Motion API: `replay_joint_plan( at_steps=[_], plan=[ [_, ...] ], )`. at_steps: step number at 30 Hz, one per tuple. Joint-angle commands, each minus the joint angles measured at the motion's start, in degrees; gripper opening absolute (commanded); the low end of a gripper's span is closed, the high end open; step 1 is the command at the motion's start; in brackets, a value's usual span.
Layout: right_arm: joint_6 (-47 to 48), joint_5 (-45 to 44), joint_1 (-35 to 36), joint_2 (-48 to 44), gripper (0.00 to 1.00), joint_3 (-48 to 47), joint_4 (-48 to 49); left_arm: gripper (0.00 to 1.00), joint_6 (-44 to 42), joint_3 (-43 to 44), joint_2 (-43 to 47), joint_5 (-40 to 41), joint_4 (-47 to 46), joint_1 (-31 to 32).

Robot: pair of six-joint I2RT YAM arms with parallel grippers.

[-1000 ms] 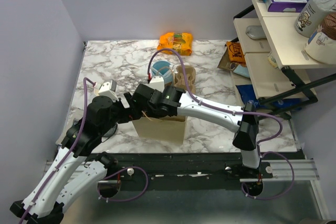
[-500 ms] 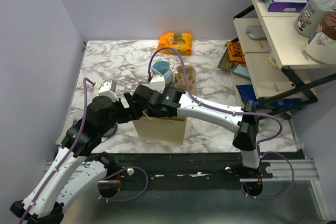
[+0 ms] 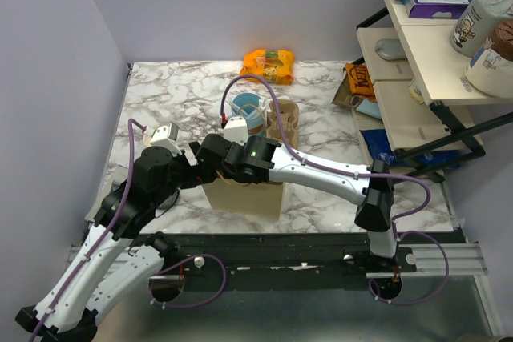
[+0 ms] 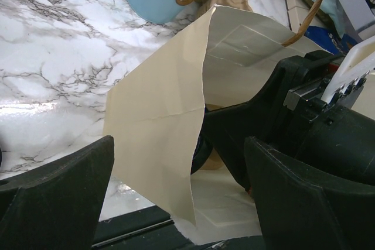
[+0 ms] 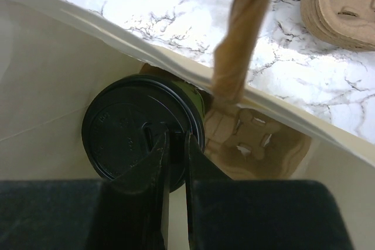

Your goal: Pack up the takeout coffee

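My right gripper is ready to open, because the takeout coffee (image 5: 123, 127) stands inside the tan paper bag and its lid is below the bag's rim.
The takeout coffee (image 5: 123, 127) shows its round black lid and a strip of green side, standing inside the tan paper bag (image 5: 47, 86) beside a cardboard cup carrier (image 5: 252, 139). My right gripper (image 5: 174, 144) reaches down into the bag, its fingers nearly together and pinched on the lid's rim. In the top view the bag (image 3: 240, 194) stands at the table's near edge with both wrists over it, and the cup is hidden. My left gripper (image 4: 179, 144) is open wide, with the bag's left wall (image 4: 158, 121) between its fingers. It shows left of the bag in the top view (image 3: 192, 167).
A light-blue cup (image 3: 245, 106) and a stack of cardboard carriers (image 3: 282, 118) stand just behind the bag. An orange snack bag (image 3: 268, 63) lies at the back. A shelf unit (image 3: 417, 62) with boxes stands at the right. The bag's paper handle (image 5: 243, 33) hangs across the right wrist view.
My right wrist has shifted slightly toward the near left over the bag, uncovering more of the light-blue cup. The left arm has not moved.
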State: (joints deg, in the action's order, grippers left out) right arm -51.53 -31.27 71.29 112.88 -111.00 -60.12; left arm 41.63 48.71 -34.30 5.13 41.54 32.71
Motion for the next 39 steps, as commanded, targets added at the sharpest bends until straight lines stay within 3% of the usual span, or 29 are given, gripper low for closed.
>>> replay_joint_plan(
  at_steps=[1,2,6,9,11,16,39],
  plan=[
    [-0.5,-2.49,0.7,1.73,0.01,-0.88,0.53,0.98,-0.93,-0.28,0.38,-1.52,-1.72,0.25],
    [-0.59,-2.48,0.7,1.64,0.01,-0.88,0.53,0.98,-0.93,-0.28,0.29,-1.52,-1.72,0.34],
    [-0.77,-1.87,0.7,1.47,0.18,-0.8,0.79,0.98,-0.93,-0.37,0.2,-1.35,-1.64,0.25],
    [-0.94,-1.87,0.7,1.2,0.2,-0.53,0.79,0.99,-0.85,-0.28,0.2,-1.26,-1.64,0.25],
    [-1.21,-2.04,0.7,1.03,0.29,-0.45,0.88,0.99,-0.85,-0.28,0.29,-1.26,-1.64,0.25],
    [-1.29,-1.61,0.7,0.94,0.41,-0.44,0.7,0.99,-0.93,-0.28,0.47,-1.26,-1.55,0.34],
    [0.64,-4.5,0.7,-3.45,0.57,-2.73,1.4,0.99,-0.49,0.86,1.17,-0.82,-0.67,0.25]
  ],
)
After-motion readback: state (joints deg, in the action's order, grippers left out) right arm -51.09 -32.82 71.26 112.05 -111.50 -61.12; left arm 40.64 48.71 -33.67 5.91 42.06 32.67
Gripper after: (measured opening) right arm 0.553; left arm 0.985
